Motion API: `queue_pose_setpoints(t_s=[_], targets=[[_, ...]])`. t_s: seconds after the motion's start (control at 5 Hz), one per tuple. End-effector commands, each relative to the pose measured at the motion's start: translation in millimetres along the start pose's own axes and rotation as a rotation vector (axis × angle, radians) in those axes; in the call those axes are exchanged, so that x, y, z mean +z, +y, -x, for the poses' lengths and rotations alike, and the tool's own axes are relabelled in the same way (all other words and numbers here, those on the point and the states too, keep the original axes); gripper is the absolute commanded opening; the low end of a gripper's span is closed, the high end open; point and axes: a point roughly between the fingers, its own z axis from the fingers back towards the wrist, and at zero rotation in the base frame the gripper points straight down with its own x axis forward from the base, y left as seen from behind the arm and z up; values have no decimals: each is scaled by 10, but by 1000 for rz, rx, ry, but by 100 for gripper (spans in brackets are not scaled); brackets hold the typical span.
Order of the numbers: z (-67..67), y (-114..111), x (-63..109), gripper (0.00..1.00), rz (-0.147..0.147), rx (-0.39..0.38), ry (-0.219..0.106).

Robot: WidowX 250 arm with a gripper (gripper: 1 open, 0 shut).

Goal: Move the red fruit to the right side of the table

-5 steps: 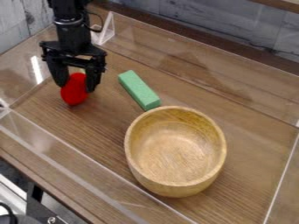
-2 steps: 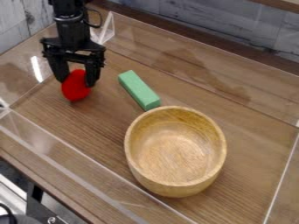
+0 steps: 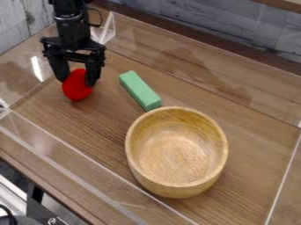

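Observation:
I should move the red fruit to the right side of the table, so I will grab it by its upper part (image 3: 79, 75) next with my gripper.
The red fruit (image 3: 77, 86) lies on the brown wood-grain table (image 3: 200, 75) at the left, small and matte. Right above it hangs my black gripper (image 3: 73, 77), open, its fingers straddling the fruit's upper part on either side. Whether the fingers touch the fruit I cannot tell. The fruit's top is partly hidden by the gripper.
A green rectangular block (image 3: 139, 90) lies just right of the fruit. A round light-wood bowl (image 3: 177, 149) stands at the front right. Low clear acrylic walls (image 3: 70, 167) border the tabletop on all sides.

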Motion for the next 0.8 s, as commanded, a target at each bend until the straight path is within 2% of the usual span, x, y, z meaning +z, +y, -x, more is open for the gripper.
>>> queue_pose_setpoints(t_s=[0.0, 0.6], targets=[[-85, 54, 127, 100, -4, -1, -44], [-82, 54, 121, 100, 7, -6, -30]])
